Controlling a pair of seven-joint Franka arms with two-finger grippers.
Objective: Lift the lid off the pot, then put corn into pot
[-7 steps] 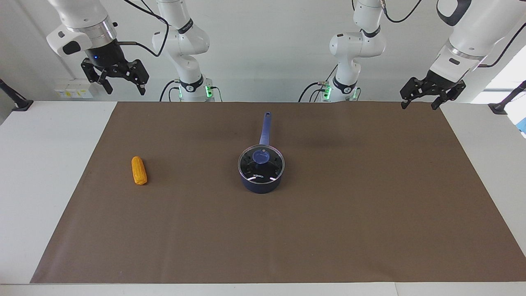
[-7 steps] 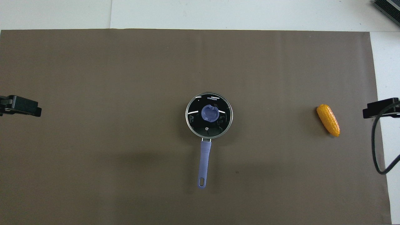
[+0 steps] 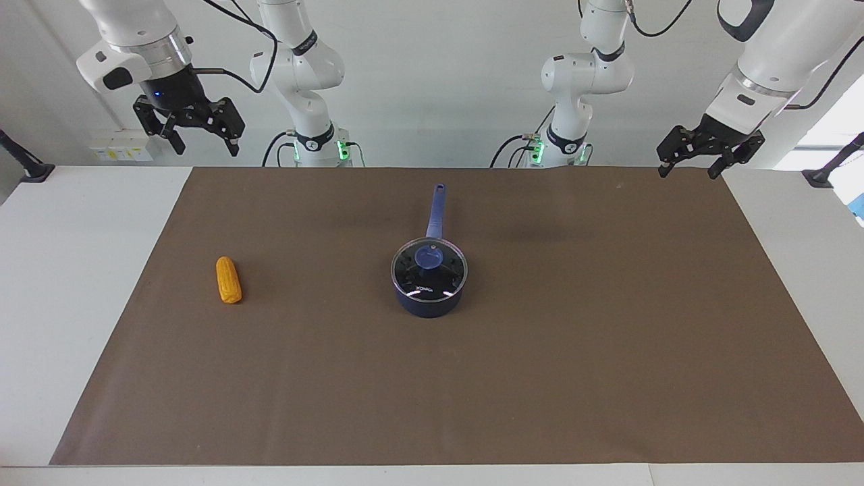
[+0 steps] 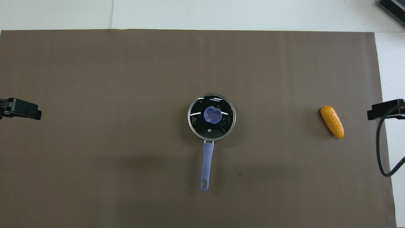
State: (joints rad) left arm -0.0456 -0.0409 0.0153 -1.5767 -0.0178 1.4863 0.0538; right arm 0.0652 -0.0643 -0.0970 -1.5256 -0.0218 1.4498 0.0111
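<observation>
I will grab the lid by its narrow blue knob with my left gripper next, because the lid spreads across the whole pot and is too wide for the gripper's fingers.
The pot stands in the middle of the brown mat, its long blue handle pointing toward the robots. The glass lid with its blue knob sits on the pot. The corn lies on the mat toward the right arm's end of the table, also seen in the overhead view. My right gripper is open and empty, raised over the mat's side edge at the right arm's end. My left gripper is open and empty, raised over the middle of the mat's edge at the left arm's end.
The brown mat covers most of the white table. Only the grippers' tips show at the sides of the overhead view, the left and the right. A black cable hangs by the right gripper.
</observation>
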